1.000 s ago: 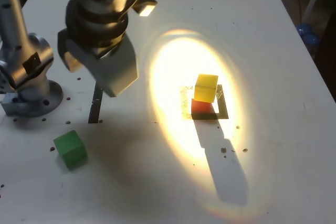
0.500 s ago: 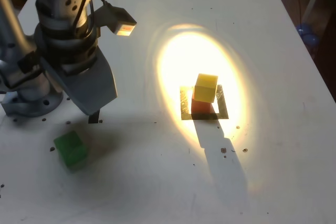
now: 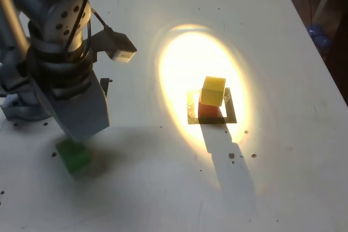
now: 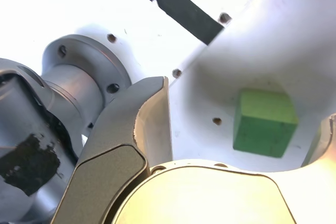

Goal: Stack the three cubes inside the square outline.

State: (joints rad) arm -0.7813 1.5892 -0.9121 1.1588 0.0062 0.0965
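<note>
My fingers are above the green cube (image 3: pixel 74 157) and would miss it now. They must move about 4 cm across toward the cube and lower about 3 cm first, then close on the cube.
The yellow cube (image 3: pixel 213 91) rests on the red cube (image 3: pixel 208 111) inside the square outline (image 3: pixel 231 117), in a bright pool of light. The green cube (image 3: pixel 74 157) lies alone near the front of the table on the exterior view's left. My gripper (image 3: pixel 77 134) hangs just over it and hides its far top edge. In the wrist view the green cube (image 4: pixel 265 123) sits on the table between the wide-apart jaws of the open gripper (image 4: pixel 220 98). Nothing is held.
The arm's round base (image 3: pixel 24 107) is bolted to the table just behind the gripper. A thin dark strip (image 3: pixel 104 83) lies beside the base. A small camera (image 3: pixel 123 48) sticks out from the wrist. The table's right edge (image 3: pixel 326 74) lies far from the stack.
The gripper has swung to the exterior view's left and down, from near the table's middle to just over the green cube. The cubes have not moved.
</note>
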